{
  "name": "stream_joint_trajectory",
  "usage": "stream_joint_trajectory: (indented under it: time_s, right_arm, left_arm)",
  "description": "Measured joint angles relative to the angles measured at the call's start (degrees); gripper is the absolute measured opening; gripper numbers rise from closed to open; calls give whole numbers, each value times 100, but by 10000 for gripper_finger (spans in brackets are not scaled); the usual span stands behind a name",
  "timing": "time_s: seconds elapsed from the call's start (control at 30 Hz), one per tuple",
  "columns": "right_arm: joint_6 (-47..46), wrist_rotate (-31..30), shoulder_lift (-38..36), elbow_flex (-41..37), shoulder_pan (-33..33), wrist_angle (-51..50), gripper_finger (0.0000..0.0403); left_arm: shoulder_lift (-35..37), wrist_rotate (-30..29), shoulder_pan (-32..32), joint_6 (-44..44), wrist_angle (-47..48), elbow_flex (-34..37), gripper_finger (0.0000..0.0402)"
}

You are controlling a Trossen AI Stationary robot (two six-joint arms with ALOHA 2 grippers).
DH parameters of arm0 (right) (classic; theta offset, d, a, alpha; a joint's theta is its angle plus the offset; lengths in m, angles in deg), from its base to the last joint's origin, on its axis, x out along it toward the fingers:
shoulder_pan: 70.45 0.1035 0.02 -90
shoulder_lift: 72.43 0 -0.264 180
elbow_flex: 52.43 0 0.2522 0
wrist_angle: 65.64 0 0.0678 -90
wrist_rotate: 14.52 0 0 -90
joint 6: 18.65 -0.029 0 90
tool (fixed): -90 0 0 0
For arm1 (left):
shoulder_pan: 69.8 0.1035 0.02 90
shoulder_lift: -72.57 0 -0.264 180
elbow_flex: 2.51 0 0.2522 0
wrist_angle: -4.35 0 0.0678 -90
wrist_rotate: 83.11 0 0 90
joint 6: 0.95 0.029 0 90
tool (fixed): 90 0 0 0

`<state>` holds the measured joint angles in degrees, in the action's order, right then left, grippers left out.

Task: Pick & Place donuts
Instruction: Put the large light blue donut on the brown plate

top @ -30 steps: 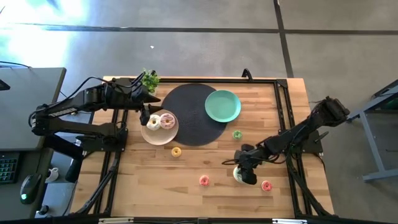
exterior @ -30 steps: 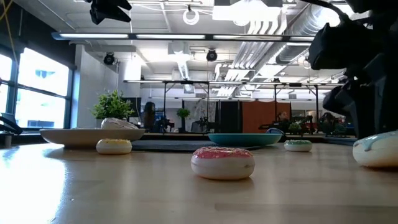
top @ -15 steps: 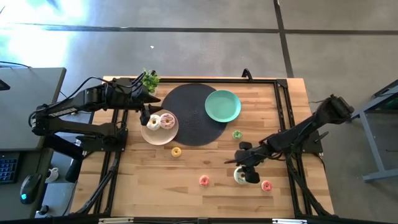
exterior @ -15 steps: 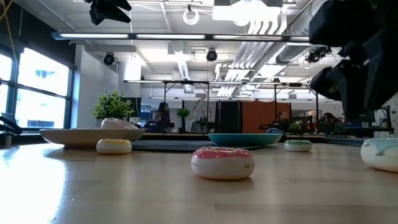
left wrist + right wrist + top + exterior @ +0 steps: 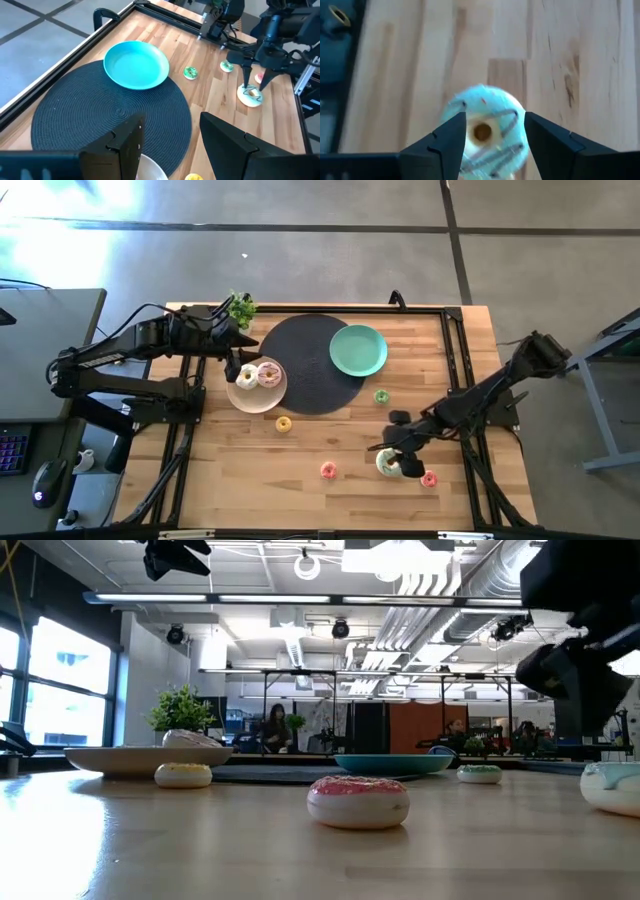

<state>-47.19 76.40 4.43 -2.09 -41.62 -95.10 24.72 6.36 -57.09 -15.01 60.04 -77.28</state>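
My right gripper will next grab the mint-frosted donut by its ring side point(image 5: 506, 131), so that it can set the donut on the beige plate.
My right gripper point(image 5: 402, 464) hangs open just above a mint-frosted donut point(image 5: 482, 132) that lies flat on the wood near the table's near right. Its fingers stand on either side of the donut without touching it, as the left wrist view also shows point(image 5: 256, 84). In the low view the mint donut point(image 5: 612, 787) lies clear below that gripper. My left gripper point(image 5: 170, 131) is open and waits over the beige plate point(image 5: 252, 398), which bears a cream donut point(image 5: 247, 375) and a pink donut point(image 5: 268, 373). Loose on the table lie a yellow donut point(image 5: 283, 423), two green ones and two pink ones point(image 5: 328, 470) point(image 5: 429, 478).
A teal plate point(image 5: 358, 350) rests on the right side of a dark round mat point(image 5: 305, 345). A small green plant point(image 5: 240, 307) stands at the far left corner. A black frame point(image 5: 455, 315) runs along the table's edges. Bare wood lies along the near left.
My right gripper has risen off the mint donut and drifted slightly toward the table's right edge. The donut, tilted up before, has dropped flat onto the wood below it.
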Motion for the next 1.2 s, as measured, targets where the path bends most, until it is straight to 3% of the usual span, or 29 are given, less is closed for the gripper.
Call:
stream_joint_trajectory:
  time_s: [0.2, 0.37, 0.47, 0.8, 0.9, 1.13, 1.2]
  right_arm:
    - [-640, -93, 0, -575, 18, 334, 199]
    - [-891, -57, 0, -1125, 17, 1580, 190]
    - [-921, -140, 0, -1262, 18, 1731, 173]
    - [-821, -122, 0, -912, -52, 2011, 21]
    - [-288, -927, 0, -526, -122, 2160, 14]
    - [1498, -4444, 0, 260, -666, 3257, 37]
    - [1910, -5112, 0, 350, -951, 3749, 31]
  left_arm:
    - [-2, 1, 0, 0, -2, 0, 191]
    - [-2, 4, 0, 2, -2, 0, 191]
    - [-2, 4, 0, 5, -2, 0, 191]
    - [-2, 4, 0, 24, -2, 0, 191]
    - [-2, 4, 1, 24, -4, 0, 191]
    - [-2, 6, 1, 24, -73, 0, 191]
    - [-2, 73, 2, 26, -123, 1, 191]
